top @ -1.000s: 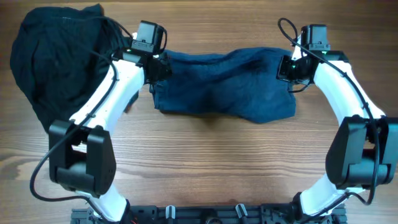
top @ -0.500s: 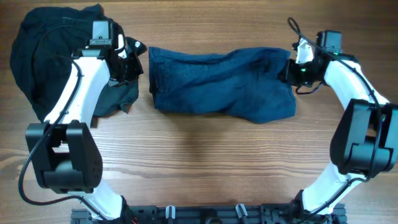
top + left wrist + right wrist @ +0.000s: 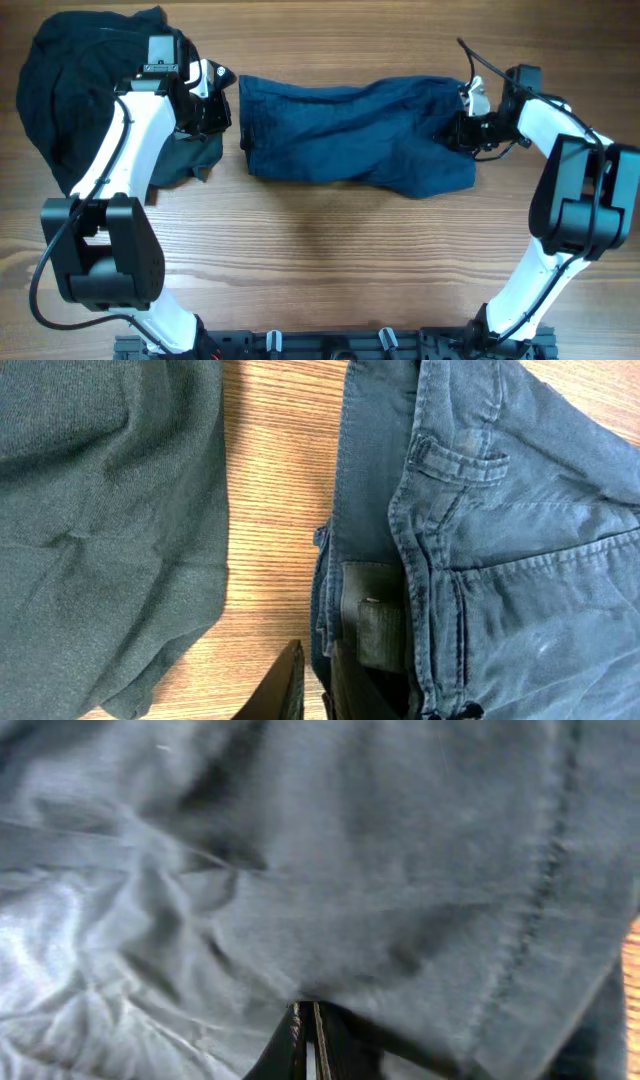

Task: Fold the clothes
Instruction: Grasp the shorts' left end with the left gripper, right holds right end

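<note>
My left gripper picks up the blue shorts (image 3: pixel 350 135) by the waistband edge next, to fold that end of the shorts over onto the rest.
A pair of blue shorts (image 3: pixel 350 135) lies folded in a wide band across the middle of the table. Its waistband with belt loops shows in the left wrist view (image 3: pixel 450 560). My left gripper (image 3: pixel 218 105) is just above the waistband edge. Its fingers (image 3: pixel 318 685) are close together and the shorts' edge shows between them. My right gripper (image 3: pixel 463 130) is at the shorts' right end. Its fingers (image 3: pixel 305 1032) are closed with their tips buried in the blue cloth (image 3: pixel 300 870).
A pile of dark clothes (image 3: pixel 80 90) fills the back left corner, and its edge lies beside the left gripper (image 3: pixel 100 510). Bare wooden table (image 3: pixel 330 260) runs along the front.
My left gripper has moved left toward the dark pile. My right gripper has shifted slightly down and inward at the right end.
</note>
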Tool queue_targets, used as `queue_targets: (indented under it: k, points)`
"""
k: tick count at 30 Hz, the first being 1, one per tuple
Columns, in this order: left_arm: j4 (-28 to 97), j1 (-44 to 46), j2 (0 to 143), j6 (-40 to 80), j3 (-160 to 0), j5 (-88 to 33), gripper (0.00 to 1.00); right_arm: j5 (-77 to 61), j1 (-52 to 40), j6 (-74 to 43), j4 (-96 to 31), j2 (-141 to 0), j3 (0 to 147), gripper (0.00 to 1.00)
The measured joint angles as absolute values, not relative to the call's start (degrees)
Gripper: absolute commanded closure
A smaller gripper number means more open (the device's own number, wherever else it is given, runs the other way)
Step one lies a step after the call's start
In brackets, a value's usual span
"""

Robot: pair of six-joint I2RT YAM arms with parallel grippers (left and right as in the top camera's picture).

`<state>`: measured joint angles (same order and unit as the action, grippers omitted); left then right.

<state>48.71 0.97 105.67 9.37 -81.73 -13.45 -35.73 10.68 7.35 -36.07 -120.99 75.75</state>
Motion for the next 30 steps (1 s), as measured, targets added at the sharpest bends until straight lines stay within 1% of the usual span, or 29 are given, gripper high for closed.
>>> queue_targets:
  k: [2,5,8,10,12,15,18,23,30]
  points:
    - [48.84,0.69,105.67,9.08,-81.73,-13.61,0.80,-35.75,10.72,6.87,-36.10,-121.19,75.90,0.96]
    - [49.12,-1.17,105.67,6.09,-81.73,-16.93,0.60,-35.79,10.72,6.26,-36.10,-121.30,75.94,0.95]
    - [48.64,-3.07,106.02,1.50,-81.73,-23.42,0.49,-35.79,10.72,6.22,-36.12,-121.30,75.96,0.96]
    - [47.44,-3.68,107.33,-1.56,-81.73,-27.49,0.43,-35.79,10.72,6.07,-36.12,-121.30,75.96,0.96]
    - [44.86,-3.70,110.06,-3.88,-81.73,-32.60,0.42,-35.79,10.72,6.07,-36.16,-121.30,75.96,0.96]
    - [40.99,-3.53,115.13,-5.30,-81.73,-37.41,0.42,-35.77,10.72,6.07,-36.34,-121.30,76.01,0.96]
    - [38.76,-3.38,118.74,-5.74,-81.73,-39.90,0.42,-35.75,10.72,6.07,-36.58,-121.34,76.18,0.96]
    - [36.21,-3.33,120.62,-5.98,-81.73,-41.08,0.41,-35.77,10.72,6.04,-36.80,-121.51,76.40,0.96]
    - [35.53,-3.29,123.66,-6.00,-81.78,-39.75,0.41,-35.77,10.72,5.82,-36.86,-121.56,76.44,0.96]
